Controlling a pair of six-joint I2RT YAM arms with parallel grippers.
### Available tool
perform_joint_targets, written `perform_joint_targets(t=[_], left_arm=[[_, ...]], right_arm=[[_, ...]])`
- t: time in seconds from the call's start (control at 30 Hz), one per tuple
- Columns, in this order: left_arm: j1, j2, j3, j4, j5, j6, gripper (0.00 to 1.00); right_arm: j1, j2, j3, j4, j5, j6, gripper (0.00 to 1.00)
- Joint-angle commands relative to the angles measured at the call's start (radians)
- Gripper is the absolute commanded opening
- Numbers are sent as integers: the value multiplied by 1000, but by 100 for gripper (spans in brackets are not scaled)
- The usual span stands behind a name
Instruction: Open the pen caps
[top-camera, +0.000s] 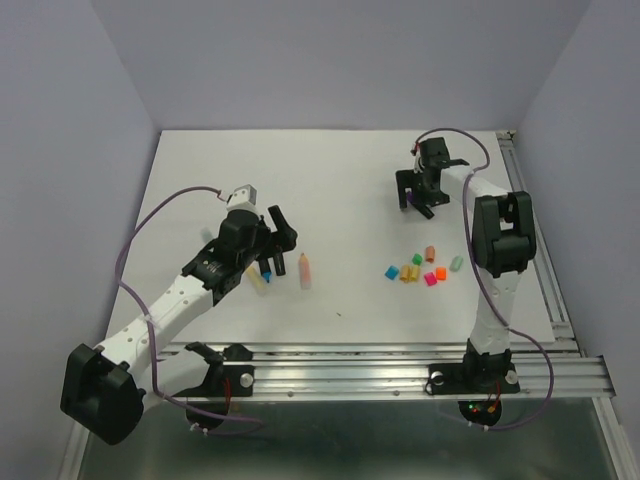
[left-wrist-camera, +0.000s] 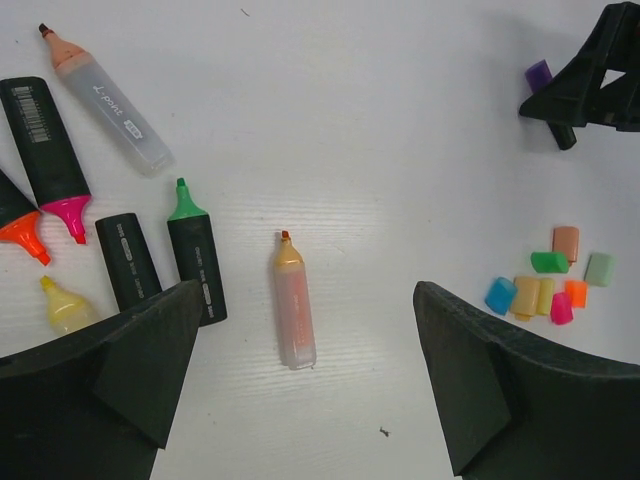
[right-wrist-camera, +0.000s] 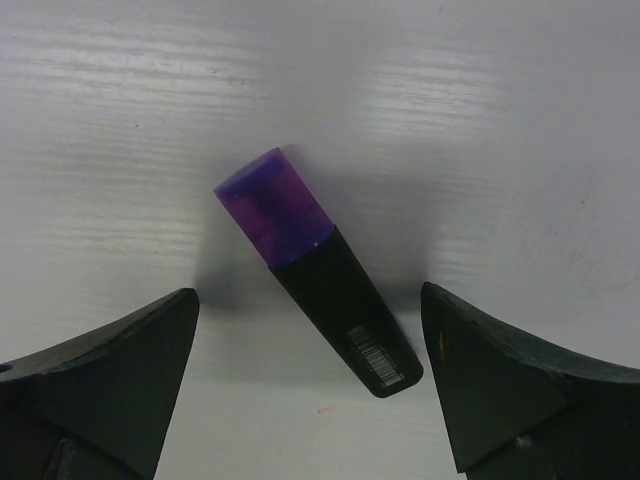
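My right gripper should pick up the marker by its black body next, so that the purple pen cap stays free for my left gripper to open.
A black marker (right-wrist-camera: 350, 315) with a purple pen cap (right-wrist-camera: 275, 205) still on it lies flat on the white table, between the wide-open fingers of my right gripper (right-wrist-camera: 310, 380), untouched. That gripper is at the far right in the top view (top-camera: 415, 205). Several loose pen caps (top-camera: 420, 268) in blue, yellow, green, orange, pink and pastel lie in a cluster, which also shows in the left wrist view (left-wrist-camera: 545, 285). My left gripper (left-wrist-camera: 305, 390) is open and empty above an uncapped peach marker (left-wrist-camera: 294, 310). It shows at the left in the top view (top-camera: 280, 245).
Several uncapped markers lie left of the left gripper: a green-tipped one (left-wrist-camera: 195, 265), a black barrel (left-wrist-camera: 128, 260), a pink-tipped one (left-wrist-camera: 50, 150), an orange-tipped one (left-wrist-camera: 20, 225), a yellow one (left-wrist-camera: 62, 305) and a pale one (left-wrist-camera: 110, 100). The table's metal rail (top-camera: 400, 360) runs along the near edge.
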Motion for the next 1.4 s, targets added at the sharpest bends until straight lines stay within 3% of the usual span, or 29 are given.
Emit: perform_joint_targets(t=[0.0, 0.17, 0.23, 0.27, 0.5, 0.53, 0.73, 0.77, 0.93, 1.13, 1.37], left_arm=[[2, -13, -5, 57, 12, 35, 99], [2, -4, -2, 68, 12, 41, 99], [2, -2, 1, 70, 17, 44, 99], [2, 1, 1, 73, 18, 44, 99], [3, -7, 0, 77, 40, 38, 99], [2, -13, -5, 79, 49, 38, 99], [2, -42, -14, 112, 127, 37, 99], [2, -45, -17, 129, 152, 29, 99], [2, -82, -51, 215, 277, -14, 99], [-8, -101, -126, 376, 420, -98, 99], [-52, -62, -151, 445, 425, -158, 99]], right_arm=[[-25, 22, 82, -54, -49, -41, 95], [-36, 5, -24, -11, -114, -37, 88], [-36, -13, -59, 14, -117, -32, 81], [-35, -15, -82, 31, -118, -20, 71], [-35, 1, -132, 55, -155, -15, 36], [-35, -13, -139, 66, -183, -15, 28], [-26, -149, -297, 184, -403, 19, 9], [-19, -209, -322, 228, -477, 19, 2], [71, -373, -454, 322, -559, 52, 1], [344, -570, -644, 442, -500, 94, 1], [516, -771, -774, 578, -490, 193, 1]])
